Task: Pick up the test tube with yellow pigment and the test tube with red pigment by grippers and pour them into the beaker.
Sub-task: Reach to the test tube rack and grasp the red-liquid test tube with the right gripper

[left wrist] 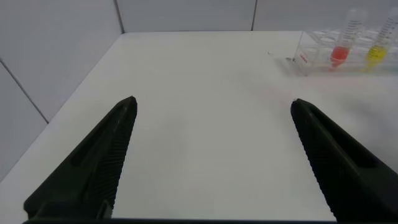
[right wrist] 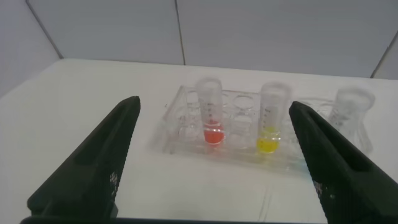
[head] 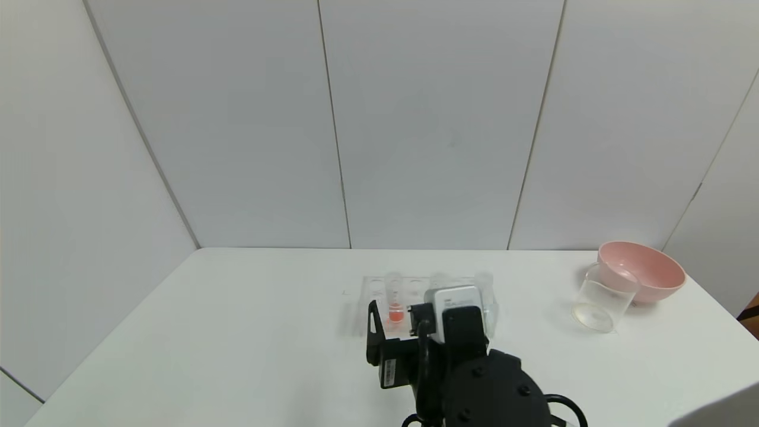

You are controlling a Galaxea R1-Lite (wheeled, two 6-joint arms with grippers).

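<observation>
The test tube with red pigment has its lower half inside the clear rack [head: 379, 290]. My right gripper will reach and grab its upper part below the test tube's rim [head: 394, 287].
The test tube with red pigment [head: 395, 302] stands upright in a clear rack [head: 379, 290] at mid-table. It shows close in the right wrist view [right wrist: 211, 118], with the test tube with yellow pigment [right wrist: 272, 121] two holes away. In the head view the yellow tube's liquid is hidden behind the right wrist block. My right gripper [head: 415, 314] is open just in front of the rack, its jaws [right wrist: 214, 104] spread wider than both tubes and touching neither. My left gripper [left wrist: 214, 101] is open and empty over bare table, far from the rack [left wrist: 311, 53]. The beaker [head: 605, 299] stands at the right.
A pink bowl [head: 643, 273] sits right behind the beaker near the table's right edge. A third tube [right wrist: 352, 112] stands at the rack's far end; its liquid does not show. White walls close the back and left of the table.
</observation>
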